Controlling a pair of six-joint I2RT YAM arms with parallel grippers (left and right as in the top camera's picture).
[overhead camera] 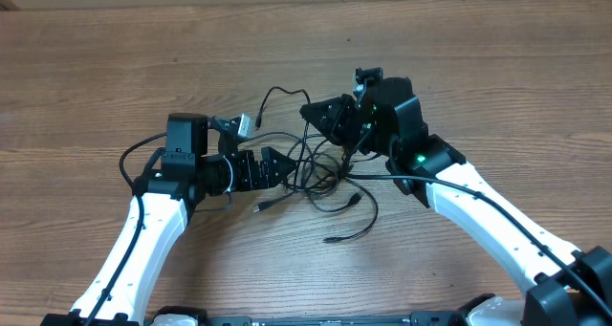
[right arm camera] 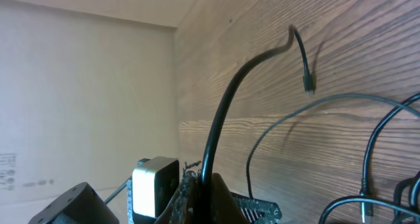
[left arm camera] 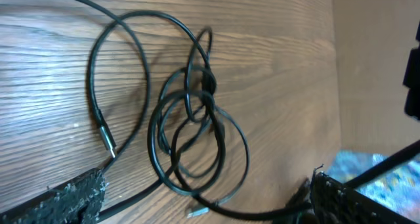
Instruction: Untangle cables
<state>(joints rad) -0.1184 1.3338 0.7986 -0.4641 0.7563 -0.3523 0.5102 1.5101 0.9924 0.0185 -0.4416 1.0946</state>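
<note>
The left gripper grabs the tangled knot by its bunched loops next. That leaves the plug ends free for the right gripper to untangle.
Several thin black cables (overhead camera: 320, 168) lie in a tangled knot of loops on the wooden table between my two grippers. My left gripper (overhead camera: 287, 163) is open just left of the knot. In the left wrist view the loops (left arm camera: 197, 119) lie ahead of its spread fingers (left arm camera: 207, 184), and one strand runs across between them. My right gripper (overhead camera: 311, 111) sits above the knot and is shut on one black cable (right arm camera: 226, 106), which rises from its fingers (right arm camera: 210, 181) and ends in a small dark plug. Silver-tipped ends (overhead camera: 260, 208) lie loose at the knot's near side.
A small white camera block (overhead camera: 243, 126) sits on the left gripper, and it also shows in the right wrist view (right arm camera: 154, 184). A loose cable end with a dark plug (overhead camera: 330, 239) trails toward the table's front. The table (overhead camera: 96, 58) is brown wood.
</note>
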